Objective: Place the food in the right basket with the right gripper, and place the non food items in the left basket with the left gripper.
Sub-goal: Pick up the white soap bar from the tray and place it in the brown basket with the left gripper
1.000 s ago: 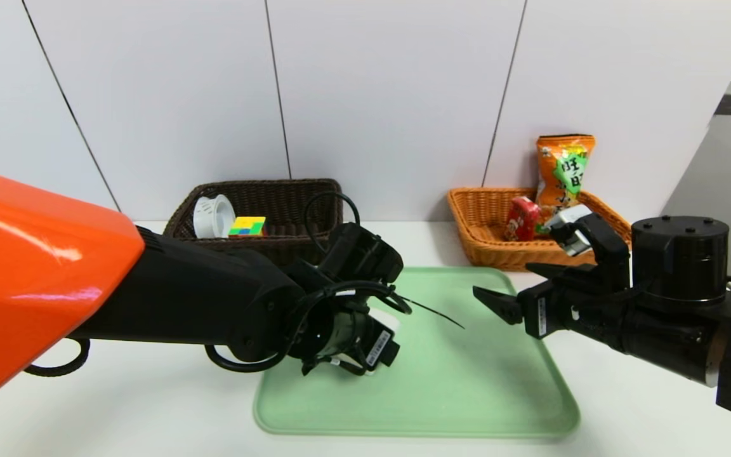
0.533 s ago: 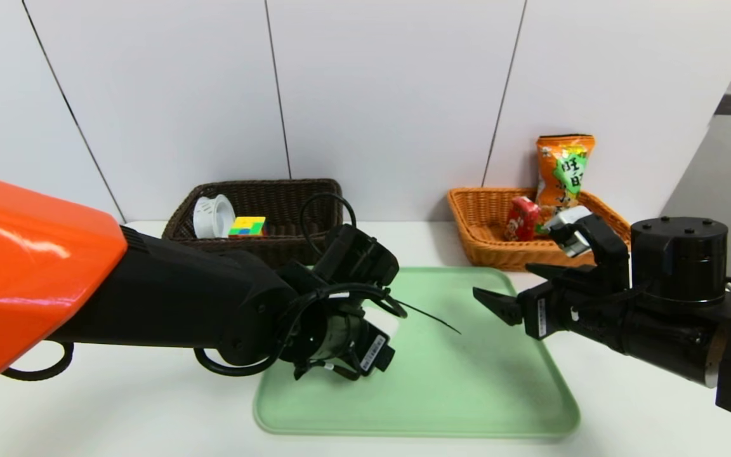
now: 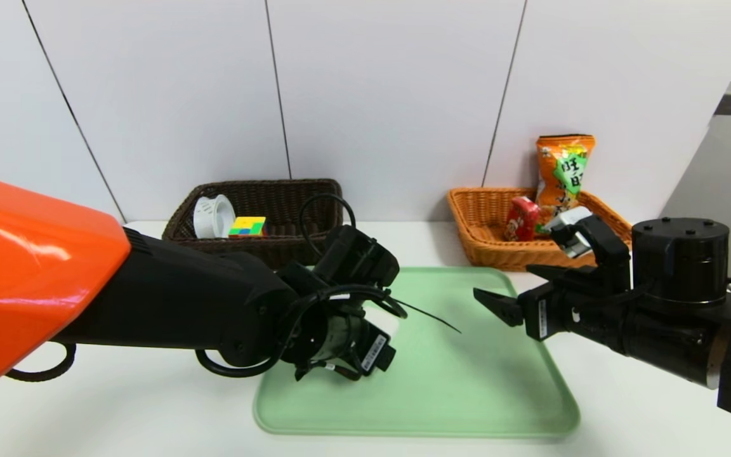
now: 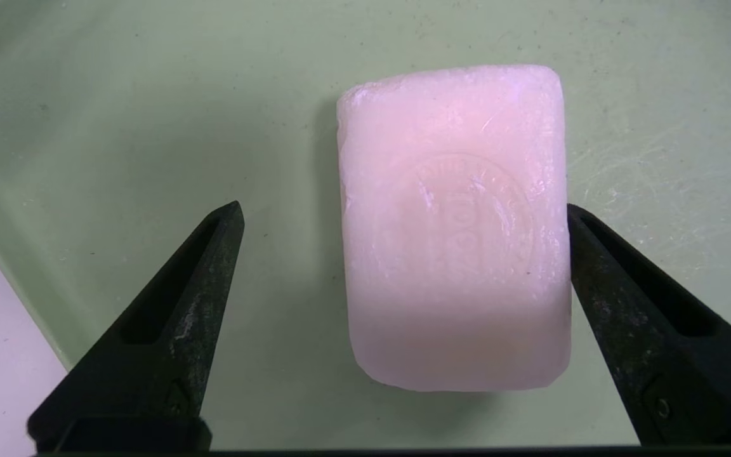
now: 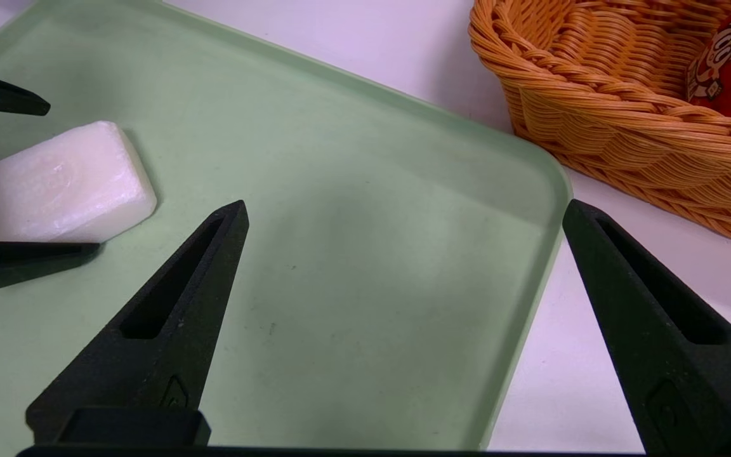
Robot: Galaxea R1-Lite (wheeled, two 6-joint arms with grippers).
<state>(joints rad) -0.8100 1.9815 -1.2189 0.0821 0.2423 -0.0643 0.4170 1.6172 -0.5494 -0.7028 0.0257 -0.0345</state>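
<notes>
The white block should go into the dark brown basket (image 3: 289, 203), so my left gripper should grab the block by its long sides next.
The white soap-like block (image 4: 454, 228) lies flat on the green tray (image 4: 118, 127). My left gripper (image 4: 403, 208) is open and low around it: one finger touches the block's side, the other stands well apart. The block (image 5: 54, 184) also shows in the right wrist view between those fingers (image 5: 23, 254). My right gripper (image 3: 503, 282) hangs open and empty over the tray's right edge (image 5: 405, 206). The dark brown basket (image 3: 289, 203) holds the puzzle cube (image 3: 247, 226) and the white ring roll (image 3: 213, 216). The orange-tan basket (image 3: 486, 222) holds the orange snack bag (image 3: 562, 171) and the red packet (image 3: 523, 218).
The green tray (image 3: 467, 381) sits mid-table in front of both baskets, which stand against the white back wall. My left arm with its orange shell (image 3: 29, 266) reaches across the table's left side. A thin black cable tie (image 3: 429, 316) sticks out from the left wrist.
The left arm has shifted slightly to the left and settled a little lower over the block. The right arm has not moved.
</notes>
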